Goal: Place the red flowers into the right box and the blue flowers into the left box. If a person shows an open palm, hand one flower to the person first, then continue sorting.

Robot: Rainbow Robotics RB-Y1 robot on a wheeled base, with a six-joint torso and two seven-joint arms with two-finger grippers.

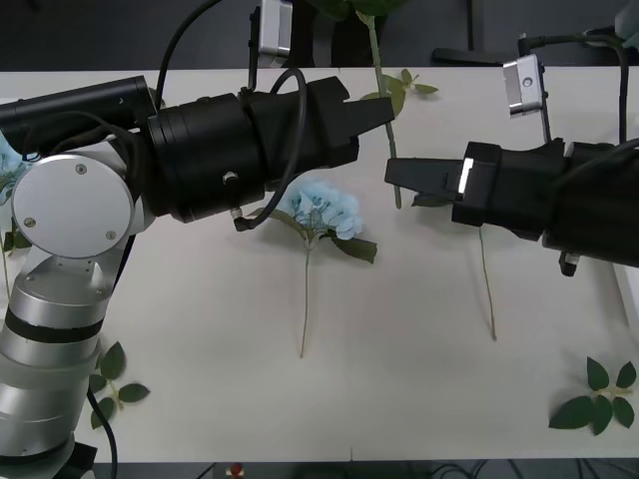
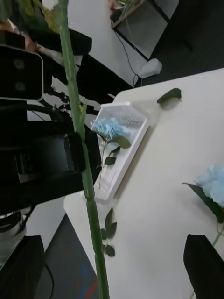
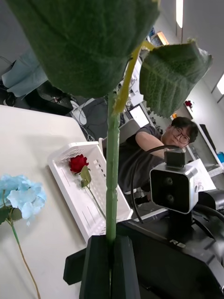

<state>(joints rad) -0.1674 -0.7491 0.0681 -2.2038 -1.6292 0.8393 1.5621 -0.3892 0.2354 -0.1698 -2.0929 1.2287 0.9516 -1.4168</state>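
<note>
Next, my right gripper grabs the flower by its bare lower stem end (image 1: 396, 183) (image 2: 99, 264), since my left gripper's fingers cover the stem above.
My left gripper (image 1: 384, 110) (image 3: 107, 261) is shut on a thick green flower stem (image 1: 377, 60) (image 3: 112, 154) held upright above the table; its head is out of view, so I cannot tell its colour. My right gripper (image 1: 402, 177) (image 2: 112, 240) stands open at the stem's lower end (image 2: 88, 187), fingers on either side. A blue flower (image 1: 324, 208) (image 2: 212, 182) (image 3: 21, 196) lies mid-table. The left box (image 2: 133, 140) holds a blue flower (image 2: 106, 127). The right box (image 3: 70, 196) holds a red flower (image 3: 78, 162).
A bare thin stem (image 1: 487, 289) lies on the table below my right gripper, its head hidden. Loose leaf sprigs lie at the front right (image 1: 599, 394), front left (image 1: 115, 384) and back (image 1: 409, 85). A dark leaf (image 2: 169, 96) lies near the left box.
</note>
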